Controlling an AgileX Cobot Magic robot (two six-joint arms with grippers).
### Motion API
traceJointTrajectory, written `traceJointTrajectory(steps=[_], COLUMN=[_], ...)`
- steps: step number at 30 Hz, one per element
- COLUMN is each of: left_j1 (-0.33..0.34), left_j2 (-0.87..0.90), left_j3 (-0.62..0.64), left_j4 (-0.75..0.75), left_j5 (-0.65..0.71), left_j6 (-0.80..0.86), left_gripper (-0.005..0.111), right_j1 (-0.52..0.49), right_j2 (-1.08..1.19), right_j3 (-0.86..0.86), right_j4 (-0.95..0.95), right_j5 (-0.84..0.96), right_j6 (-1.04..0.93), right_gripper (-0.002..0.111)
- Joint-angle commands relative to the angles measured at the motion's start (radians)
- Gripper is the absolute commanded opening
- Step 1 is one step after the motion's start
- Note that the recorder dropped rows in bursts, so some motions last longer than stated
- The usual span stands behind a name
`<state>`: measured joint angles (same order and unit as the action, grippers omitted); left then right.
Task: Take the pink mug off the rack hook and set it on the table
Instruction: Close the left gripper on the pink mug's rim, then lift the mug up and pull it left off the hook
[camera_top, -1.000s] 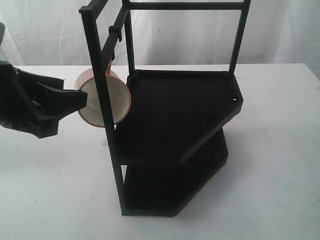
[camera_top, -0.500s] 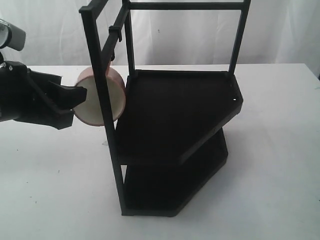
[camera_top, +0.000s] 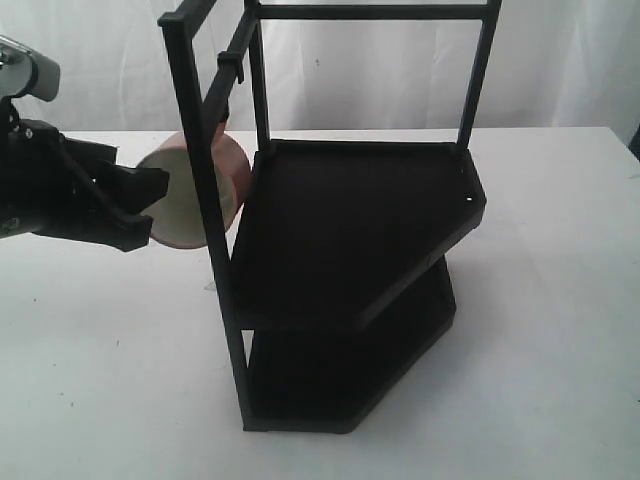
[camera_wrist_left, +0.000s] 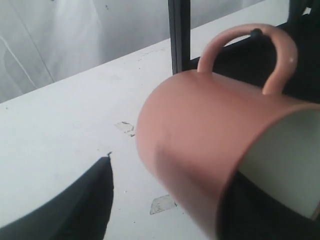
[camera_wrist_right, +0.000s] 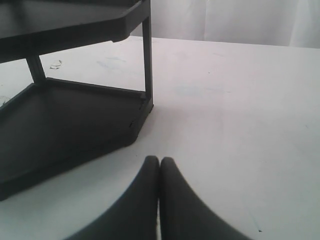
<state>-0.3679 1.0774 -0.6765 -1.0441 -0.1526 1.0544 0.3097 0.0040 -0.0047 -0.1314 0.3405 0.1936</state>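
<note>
The pink mug's loop handle (camera_wrist_left: 286, 55) should stay free to slip off the rack hook, so I should grab the mug by its rim (camera_wrist_left: 239, 159) with my left gripper next.
The pink mug (camera_top: 205, 185) (camera_wrist_left: 200, 145) hangs tilted at the rack's left side, its cream inside turned toward my left gripper. Its loop handle (camera_wrist_left: 282, 55) is still round the rack hook (camera_wrist_left: 256, 34), a short black peg. My left gripper (camera_top: 158, 192) (camera_wrist_left: 167, 192) is open and straddles the mug's rim. One finger (camera_wrist_left: 75, 210) stays outside, clear of the wall, and the other is a dark shape inside the mouth. My right gripper (camera_wrist_right: 160, 162) is shut and empty, low over the table (camera_wrist_right: 240, 115) beside the rack's lower shelf (camera_wrist_right: 75, 125).
The tall black two-shelf rack (camera_top: 360, 220) fills the middle of the white table (camera_top: 540, 350), with its front post (camera_top: 205, 200) crossing the mug. Two small pale flakes (camera_wrist_left: 162, 204) lie on the tabletop under the mug. White curtains hang behind.
The left gripper has turned, its body coming further into view from the left. The mug has swung left with it and tilted, so its mouth now faces the gripper more than the camera.
</note>
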Motion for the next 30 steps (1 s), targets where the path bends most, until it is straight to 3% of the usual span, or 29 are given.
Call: traceJointTrajectory(steps=[1, 20, 23, 30], left_j1=[-0.005, -0.005, -0.005, -0.005], left_j2=[0.04, 0.116, 0.116, 0.116], left_j3=[-0.043, -0.087, -0.087, -0.087], left_j4=[0.002, 0.007, 0.007, 0.007], left_j5=[0.013, -0.009, -0.009, 0.025], left_j6=[-0.008, -0.009, -0.011, -0.011], left_gripper=[0.061, 0.059, 0.046, 0.004], right_j1=[-0.003, -0.003, -0.003, -0.003], right_j2=[-0.004, -0.004, -0.004, -0.004], right_j3=[0.005, 0.005, 0.005, 0.005], right_j4=[0.003, 0.003, 0.003, 0.003], right_j5=[-0.004, -0.004, -0.004, -0.004], right_j6=[0.005, 0.005, 0.005, 0.005], right_gripper=[0.0, 0.0, 0.0, 0.0])
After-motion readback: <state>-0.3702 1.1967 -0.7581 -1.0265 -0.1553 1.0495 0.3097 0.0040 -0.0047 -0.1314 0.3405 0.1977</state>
